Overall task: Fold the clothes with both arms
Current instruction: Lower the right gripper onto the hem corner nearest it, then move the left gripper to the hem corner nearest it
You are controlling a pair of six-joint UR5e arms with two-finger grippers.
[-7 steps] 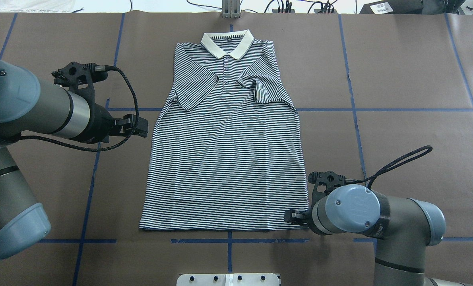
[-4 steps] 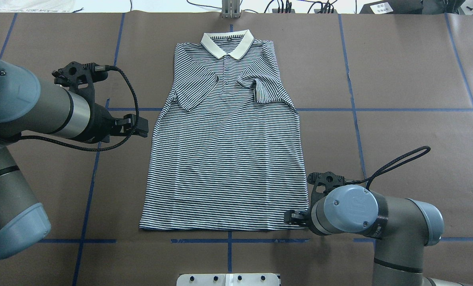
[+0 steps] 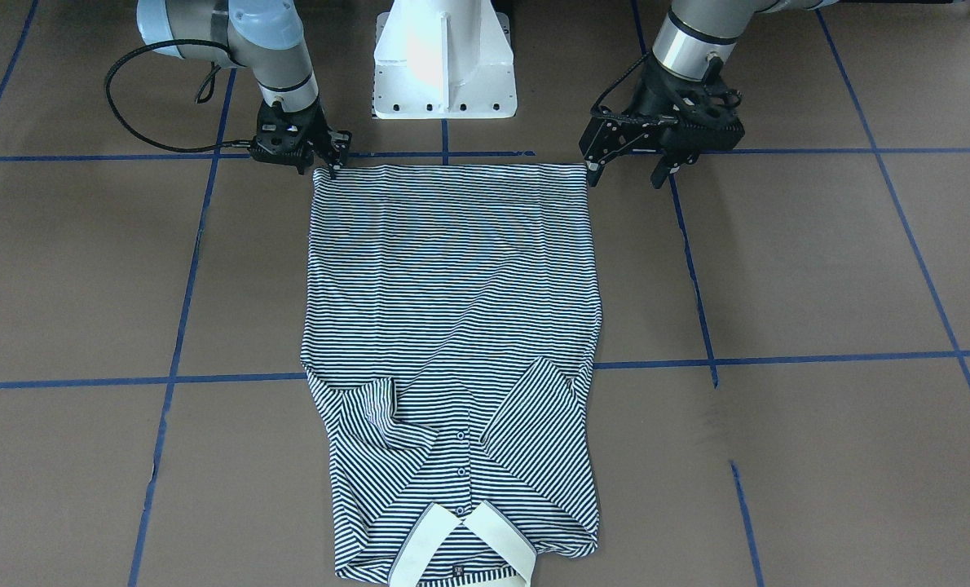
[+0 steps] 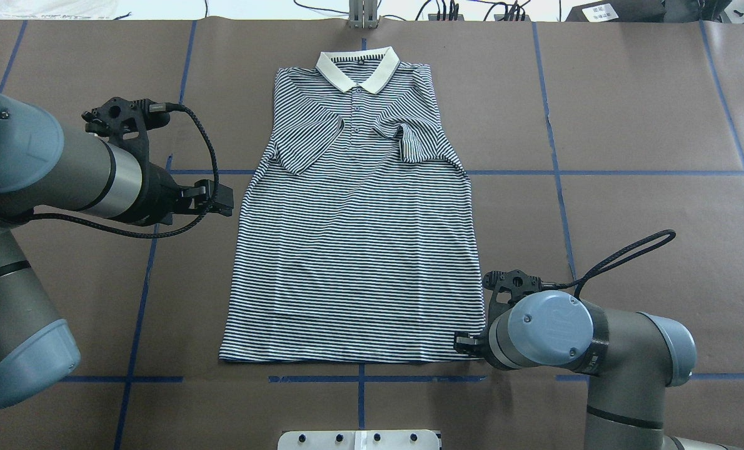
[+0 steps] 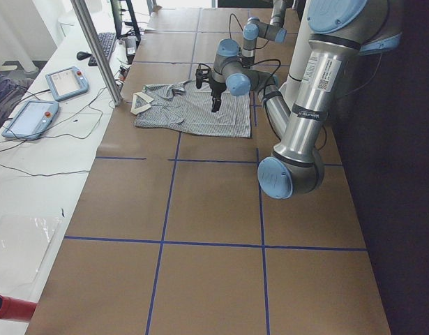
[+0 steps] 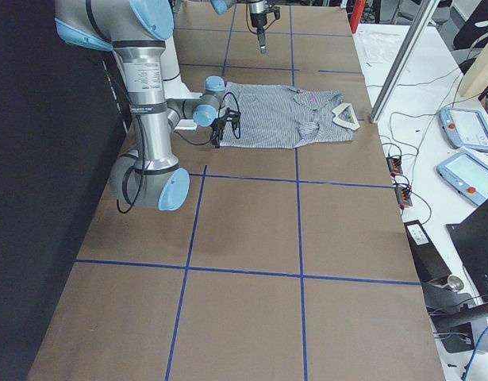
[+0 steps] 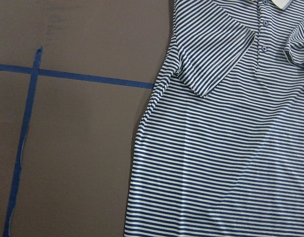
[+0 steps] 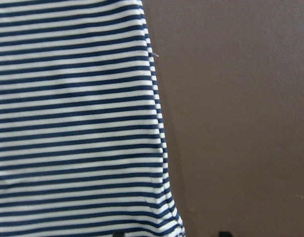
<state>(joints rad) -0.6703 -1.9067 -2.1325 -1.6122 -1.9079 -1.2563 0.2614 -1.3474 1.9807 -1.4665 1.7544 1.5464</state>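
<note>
My right gripper grabs the shirt by its hem corner [image 3: 579, 174] next, to fold the striped shirt's hem up over the shirt's body [image 3: 452, 284].
The striped polo shirt [image 4: 353, 250] lies flat on the brown table, cream collar [image 4: 358, 67] at the far end and both sleeves folded in over the chest. My left gripper [image 4: 225, 199] hangs open above the table, just off the shirt's left edge at mid-body; its spread fingers show in the front view [image 3: 625, 173]. My right gripper [image 4: 462, 342] is low at the near right hem corner [image 3: 315, 169]. In the right wrist view its two fingertips [image 8: 223, 233] stand apart, open, with the shirt's edge [image 8: 156, 123] between them. Nothing is held.
The white pedestal base [image 3: 444, 65] stands at the table's near edge. A metal post [image 4: 362, 15] and cables sit beyond the collar. Blue tape lines [image 4: 553, 172] cross the table. Tablets [image 5: 64, 82] lie on the side bench.
The right gripper has lowered slightly at the hem corner and begun to close. The left arm and the shirt have not moved.
</note>
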